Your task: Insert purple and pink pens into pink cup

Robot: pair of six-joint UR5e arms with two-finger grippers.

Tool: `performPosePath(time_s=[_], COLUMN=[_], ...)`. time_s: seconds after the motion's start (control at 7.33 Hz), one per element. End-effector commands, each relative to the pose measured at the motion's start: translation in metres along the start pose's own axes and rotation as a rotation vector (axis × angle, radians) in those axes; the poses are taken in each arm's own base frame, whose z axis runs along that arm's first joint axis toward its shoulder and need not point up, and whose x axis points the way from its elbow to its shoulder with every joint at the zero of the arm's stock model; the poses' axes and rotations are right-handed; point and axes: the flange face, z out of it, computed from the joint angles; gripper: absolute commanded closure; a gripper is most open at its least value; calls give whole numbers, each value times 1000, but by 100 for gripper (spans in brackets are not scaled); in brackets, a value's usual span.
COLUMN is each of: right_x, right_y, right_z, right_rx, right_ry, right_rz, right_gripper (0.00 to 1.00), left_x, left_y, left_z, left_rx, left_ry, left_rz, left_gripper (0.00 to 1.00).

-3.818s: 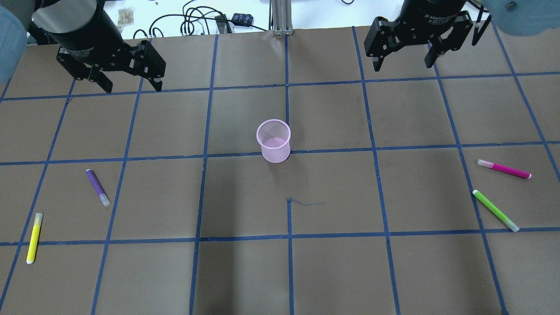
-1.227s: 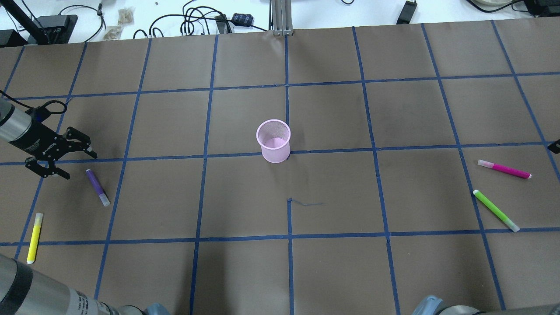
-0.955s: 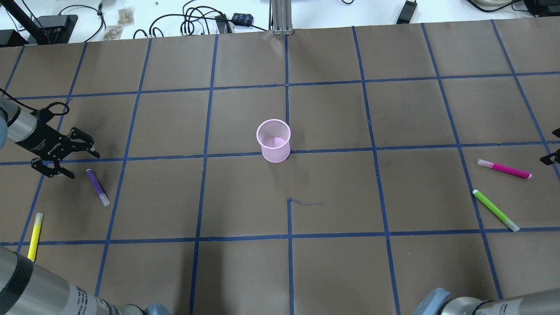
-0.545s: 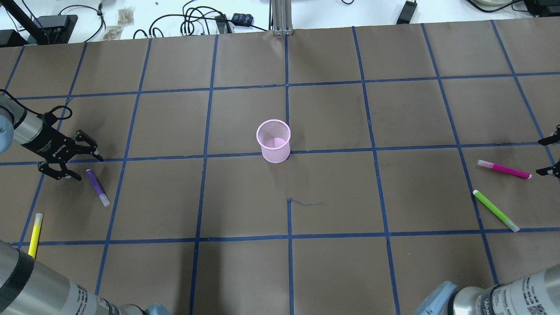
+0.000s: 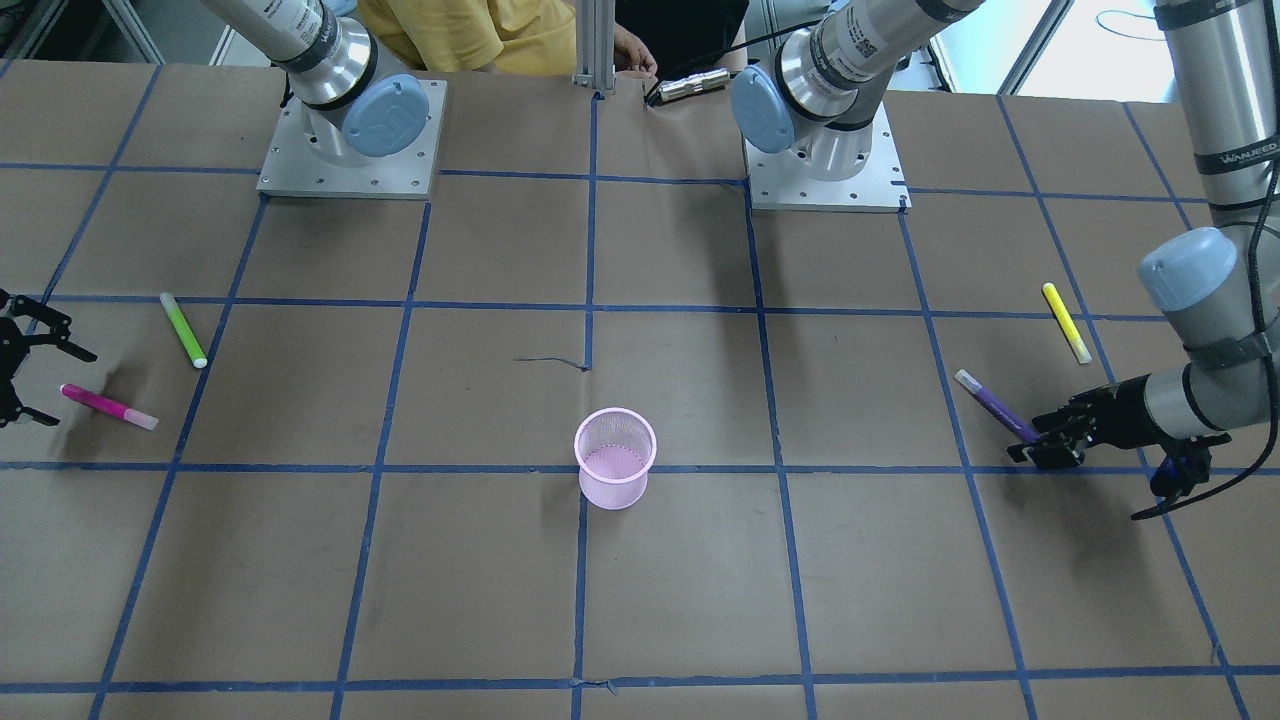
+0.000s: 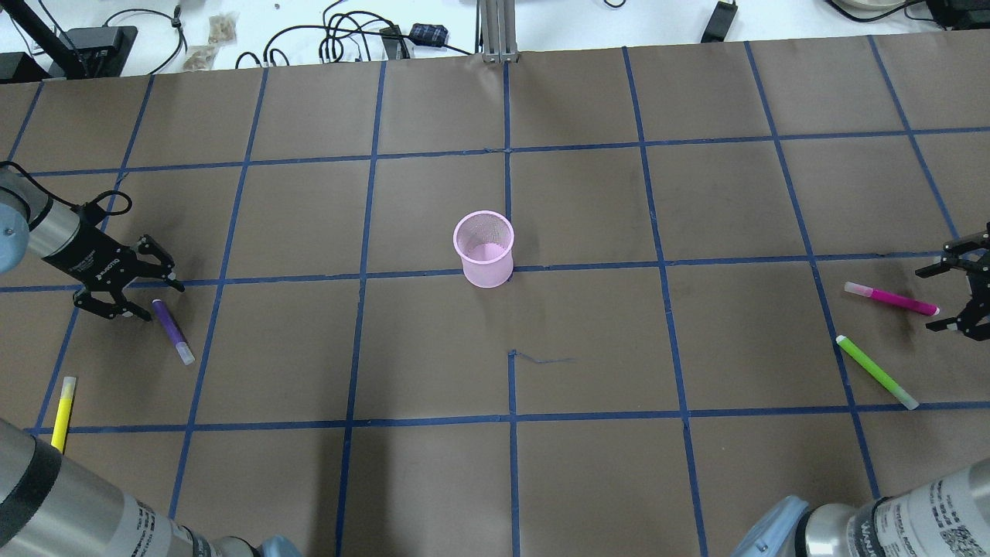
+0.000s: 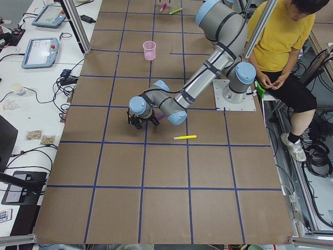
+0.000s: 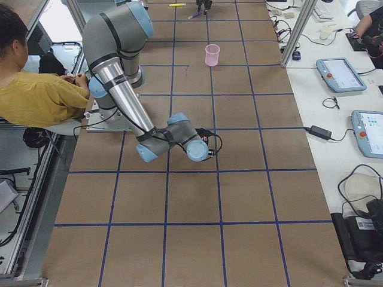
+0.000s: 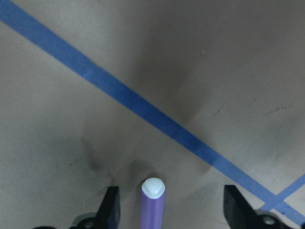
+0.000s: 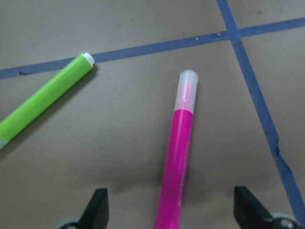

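Observation:
My left gripper will next grab the purple pen by its uncapped body end (image 5: 1022,428), to drop it cap-first into the pink cup (image 5: 614,456).
The pink mesh cup (image 6: 483,249) stands upright mid-table, also in the front view (image 5: 615,458). The purple pen (image 6: 172,331) lies at the left. My left gripper (image 6: 163,302) is open, low over the table, its fingers either side of the pen's far end; the left wrist view shows that end (image 9: 153,205) between the fingers (image 9: 110,210). The pink pen (image 6: 889,299) lies at the right. My right gripper (image 6: 925,300) is open around its right end, and the right wrist view shows the pen (image 10: 178,162) between the fingers (image 10: 248,205).
A yellow pen (image 6: 62,402) lies near the left front, close to my left arm. A green pen (image 6: 875,372) lies just in front of the pink pen, also in the right wrist view (image 10: 45,102). Cables lie beyond the table's far edge.
My left gripper has come down until its open fingers straddle the purple pen's end. My right gripper has come down to the pink pen's end. The pens and cup have not moved.

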Motion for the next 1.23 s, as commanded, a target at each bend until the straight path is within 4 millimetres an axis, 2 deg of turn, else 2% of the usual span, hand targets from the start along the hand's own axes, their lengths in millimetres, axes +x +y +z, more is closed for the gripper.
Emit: performPosePath(time_s=[0.0,0.14,0.27,0.41,0.55,0.68,0.95,1.09], right_x=[0,1,3,3,3,3,4,5], right_y=[-2,0,-2,-2,-2,-1,4,7], right_z=[5,4,6,6,5,6,14,18], right_rx=[42,39,54,56,56,55,68,75], right_ry=[4,12,29,32,32,31,25,19], right_rz=[-6,-9,-21,-72,-77,-80,-97,-95], right_gripper=[9,9,11,12,19,20,20,22], left_x=[0,1,3,4,6,10,39,42], left_y=[3,7,9,8,9,12,23,26], left_z=[3,0,-2,-7,-14,-24,-55,-61], left_rx=[-28,-39,-42,-32,-21,-9,10,13], left_ry=[-2,-14,-21,-22,-21,-22,-39,-40], left_rz=[2,3,6,9,11,17,59,62], left_gripper=[74,91,100,100,100,100,100,100])
